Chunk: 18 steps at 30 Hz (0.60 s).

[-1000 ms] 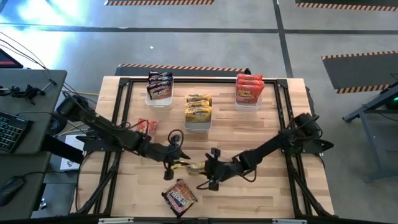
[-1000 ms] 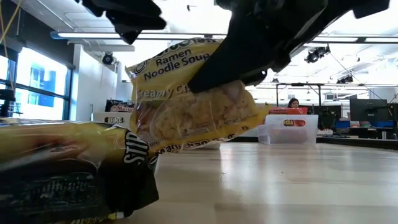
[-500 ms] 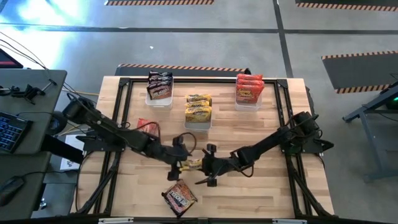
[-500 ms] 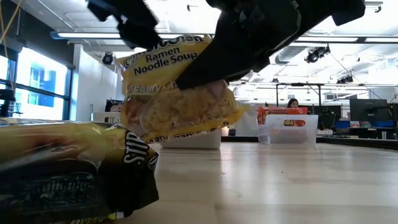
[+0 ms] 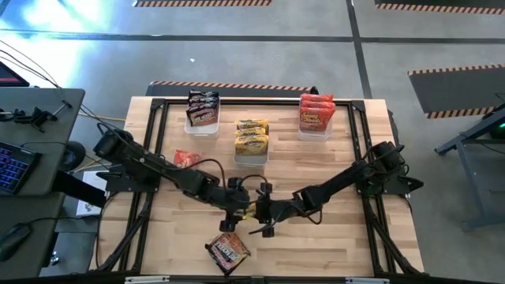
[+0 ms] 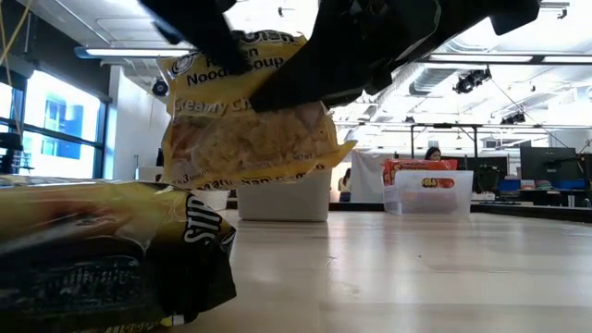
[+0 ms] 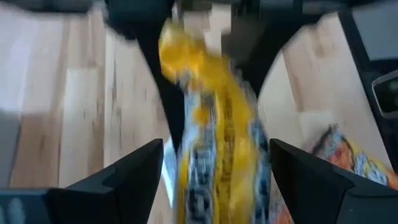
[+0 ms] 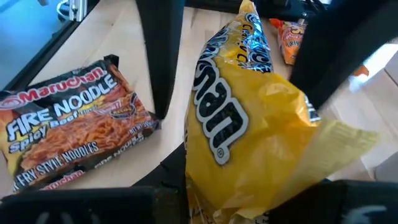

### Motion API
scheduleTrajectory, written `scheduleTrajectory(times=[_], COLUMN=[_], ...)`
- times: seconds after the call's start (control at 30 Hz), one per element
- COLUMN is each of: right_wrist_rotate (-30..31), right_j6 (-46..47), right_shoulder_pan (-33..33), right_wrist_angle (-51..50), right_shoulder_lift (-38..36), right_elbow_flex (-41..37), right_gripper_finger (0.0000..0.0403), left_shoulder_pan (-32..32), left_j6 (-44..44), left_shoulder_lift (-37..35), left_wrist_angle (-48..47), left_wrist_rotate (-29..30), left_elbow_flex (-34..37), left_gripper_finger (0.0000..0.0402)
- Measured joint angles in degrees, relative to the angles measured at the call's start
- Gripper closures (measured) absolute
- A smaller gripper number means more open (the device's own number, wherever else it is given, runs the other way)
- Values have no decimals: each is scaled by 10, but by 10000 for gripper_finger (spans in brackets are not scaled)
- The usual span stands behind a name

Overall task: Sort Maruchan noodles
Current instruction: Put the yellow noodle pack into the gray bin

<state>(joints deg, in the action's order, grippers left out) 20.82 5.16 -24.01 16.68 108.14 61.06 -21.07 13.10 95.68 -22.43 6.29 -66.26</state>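
Note:
My left gripper will next take hold of the yellow packet by its edge with the Maruchan lettering [image 5: 245, 214] [image 7: 219, 175], so that it can sort the packet into the bin of yellow packets.
My right gripper [image 5: 263, 213] is shut on a yellow noodle packet [image 8: 249, 118], held above the middle of the table toward its near side. My left gripper [image 7: 214, 158] is open; its two fingers [image 8: 160, 56] stand on either side of the packet's other end, and I see no touch. A dark "Fire Noodle" packet [image 5: 227, 248] lies flat near the table's near edge. A red-orange packet [image 5: 187, 158] lies flat on the left part of the table. My right gripper pinches the yellow packet between its two fingers at the end nearest its wrist [image 8: 205, 186]; the gripper's own body hides the exact spot. The fingers come slanting down from the table's right. The packet is lifted clear of the table [image 6: 250, 129], standing on edge.
Three clear bins stand at the far side: one with dark packets [image 5: 203, 110], one with yellow packets [image 5: 252, 140], one with red packets [image 5: 316, 114]. A black frame [image 5: 359, 158] runs round the table's edges. The dark packet lies close before the low camera [image 6: 102, 259].
My left gripper has moved toward the table's right, up to the yellow packet, and tipped further down; its fingers now stand around the packet's end. The packet, still in my right gripper, has turned a little more upright and shifted slightly toward the left arm.

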Motion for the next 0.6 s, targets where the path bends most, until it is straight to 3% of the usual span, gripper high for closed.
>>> scheduleTrajectory(times=[0.23, 0.6], right_wrist_rotate=[2, 10], right_j6=[-2, 12], right_shoulder_pan=[0, 0], right_wrist_angle=[6, 8], right_shoulder_lift=[0, 0], right_elbow_flex=[0, 0], right_gripper_finger=[304, 256], left_shoulder_pan=[7, 9], left_j6=[-7, -13], left_shoulder_lift=[1, -2], left_wrist_angle=[-5, -21], left_wrist_rotate=[-1, -27], left_elbow_flex=[-7, -7], left_gripper_finger=[144, 290])
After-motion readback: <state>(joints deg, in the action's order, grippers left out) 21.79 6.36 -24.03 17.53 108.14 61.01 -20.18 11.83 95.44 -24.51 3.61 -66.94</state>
